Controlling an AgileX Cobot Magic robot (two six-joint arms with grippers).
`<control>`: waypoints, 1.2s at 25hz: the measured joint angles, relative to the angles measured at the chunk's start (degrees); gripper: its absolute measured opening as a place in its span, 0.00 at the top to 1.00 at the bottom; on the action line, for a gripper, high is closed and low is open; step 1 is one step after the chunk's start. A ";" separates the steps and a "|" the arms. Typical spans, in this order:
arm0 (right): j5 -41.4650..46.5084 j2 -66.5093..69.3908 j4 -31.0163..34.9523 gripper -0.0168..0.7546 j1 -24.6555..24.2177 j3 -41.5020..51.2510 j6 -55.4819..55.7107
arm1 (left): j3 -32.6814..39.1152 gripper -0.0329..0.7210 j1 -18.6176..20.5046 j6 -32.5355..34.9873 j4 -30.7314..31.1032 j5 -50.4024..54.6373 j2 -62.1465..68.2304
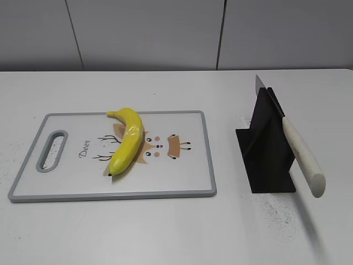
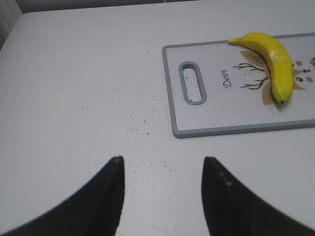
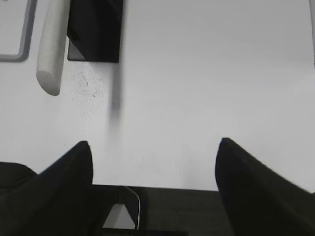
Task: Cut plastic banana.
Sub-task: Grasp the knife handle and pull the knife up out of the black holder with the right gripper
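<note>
The sides of the black stand close around the knife's blade. The knife's beige speckled handle (image 3: 53, 46) sticks out free, so my right gripper should grab the knife there next.
The plastic banana (image 1: 127, 141) lies on the white cutting board (image 1: 182, 182), stem at the far end; it also shows in the left wrist view (image 2: 273, 64) on the board (image 2: 221, 115). A knife with a cream handle (image 1: 302, 157) rests in a black stand (image 1: 267, 149) to the right of the board; its handle (image 3: 51, 46) and the stand (image 3: 96, 29) show in the right wrist view. My left gripper (image 2: 162, 162) is open and empty over bare table, left of the board. My right gripper (image 3: 155, 145) is open and empty near the table's front edge. Neither gripper shows in the exterior view.
The white table (image 1: 165, 232) carries small dark specks near the stand and left of the board. The board has a grey rim and a handle slot (image 1: 52, 150) at its left end. A grey wall stands behind the table.
</note>
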 joint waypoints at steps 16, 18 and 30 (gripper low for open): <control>1.10 28.36 0.30 0.22 13.02 -13.71 7.91 | 0.00 0.32 0.00 0.00 0.00 0.00 0.00; 1.10 32.31 1.22 0.22 14.06 -16.30 8.71 | 0.00 0.32 0.00 0.00 0.00 0.00 0.00; 1.11 54.95 8.02 0.27 14.94 -20.68 9.71 | 0.00 0.32 0.00 0.00 0.00 0.00 0.00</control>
